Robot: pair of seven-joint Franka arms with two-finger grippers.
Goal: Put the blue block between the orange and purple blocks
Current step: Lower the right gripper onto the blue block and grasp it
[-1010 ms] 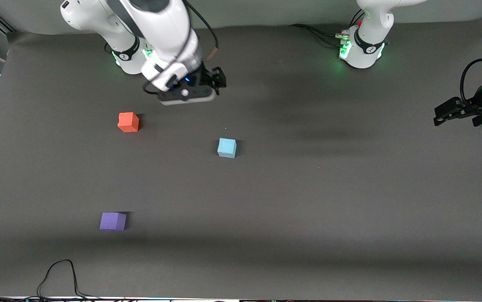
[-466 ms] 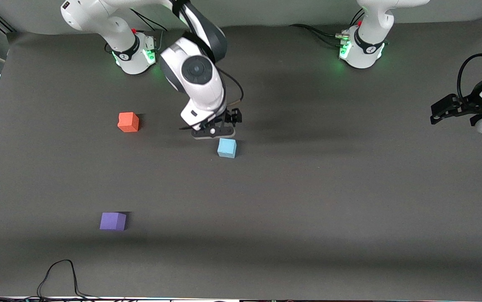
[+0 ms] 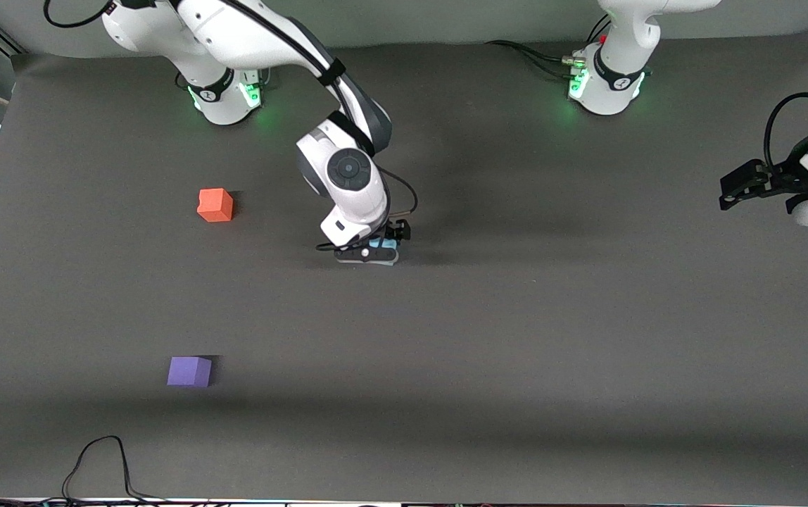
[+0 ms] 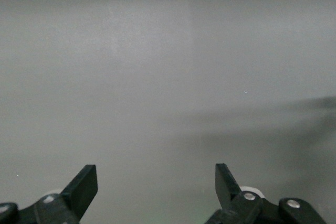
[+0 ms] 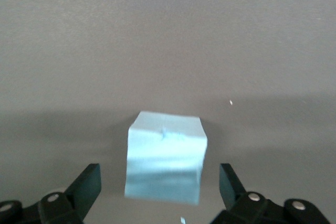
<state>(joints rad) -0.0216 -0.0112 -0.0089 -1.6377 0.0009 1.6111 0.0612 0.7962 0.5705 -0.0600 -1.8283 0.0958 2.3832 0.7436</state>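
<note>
The blue block [image 3: 381, 247] has to go between the orange block [image 3: 215, 205] and the purple one, so the robot's right gripper will grab it by its opposite sides next.
The light blue block [image 3: 381, 247] sits mid-table, mostly covered by my right gripper [image 3: 370, 253], which is low over it. In the right wrist view the blue block [image 5: 165, 157] lies between the open fingers [image 5: 86, 184], with gaps on both sides. The orange block [image 3: 215, 205] sits toward the right arm's end, farther from the front camera than the purple block [image 3: 189, 371]. My left gripper [image 3: 738, 189] waits above the table's edge at the left arm's end; its fingers [image 4: 84, 187] are open and empty.
A black cable [image 3: 98, 461] loops on the table near the front edge, nearer the front camera than the purple block. The two arm bases [image 3: 224, 95] stand along the table's far edge.
My right gripper has swung from near its base toward the front camera and come down around the blue block. The blocks have not moved. The left arm barely moved.
</note>
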